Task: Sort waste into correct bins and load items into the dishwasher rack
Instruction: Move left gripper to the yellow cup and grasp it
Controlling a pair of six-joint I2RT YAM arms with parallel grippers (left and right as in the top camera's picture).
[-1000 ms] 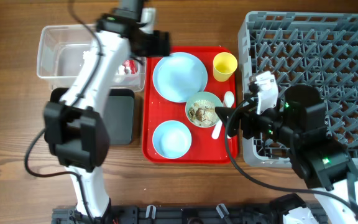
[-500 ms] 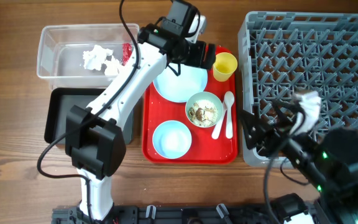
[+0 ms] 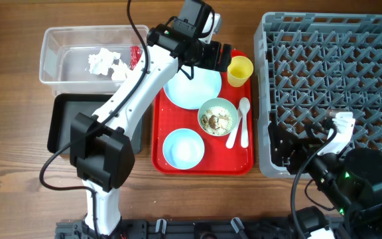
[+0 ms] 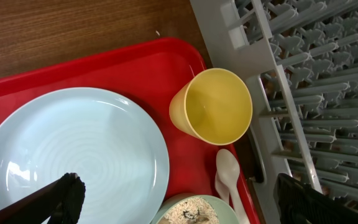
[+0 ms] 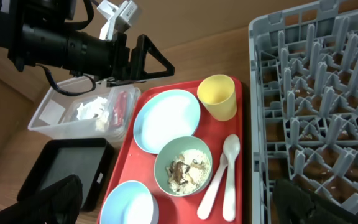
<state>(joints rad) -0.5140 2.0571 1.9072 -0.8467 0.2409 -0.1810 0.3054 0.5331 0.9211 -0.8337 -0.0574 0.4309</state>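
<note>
My left gripper grabs the yellow cup (image 3: 239, 70) by its rim on the plate side next, which leaves the cup's base free for handing over to my right gripper.
My left gripper (image 3: 216, 54) is open and empty, hovering over the red tray's far right corner beside the yellow cup (image 3: 239, 70). The left wrist view shows the cup (image 4: 213, 106) and the pale blue plate (image 4: 67, 155) between my spread fingers (image 4: 185, 199). The green bowl (image 3: 217, 117) holds the rice scraps. Two white spoons (image 3: 241, 125) lie to its right, and the blue bowl (image 3: 183, 147) sits near the front. Tissue (image 3: 108, 63) and the red wrapper (image 3: 134, 56) lie in the clear tub (image 3: 58, 50). My right gripper (image 3: 278, 151) is open and empty at the rack's (image 3: 337, 79) front left corner, also shown in the right wrist view (image 5: 182, 205).
The black tray (image 3: 78, 126) sits in front of the clear tub, left of the red tray (image 3: 161, 159). The grey rack fills the right side, with its wall close to the red tray's right edge. My left arm spans from the front left to the tray's far end.
My left arm swung right from over the clear tub to beside the yellow cup. My right arm pulled back from the spoons toward the front right.
</note>
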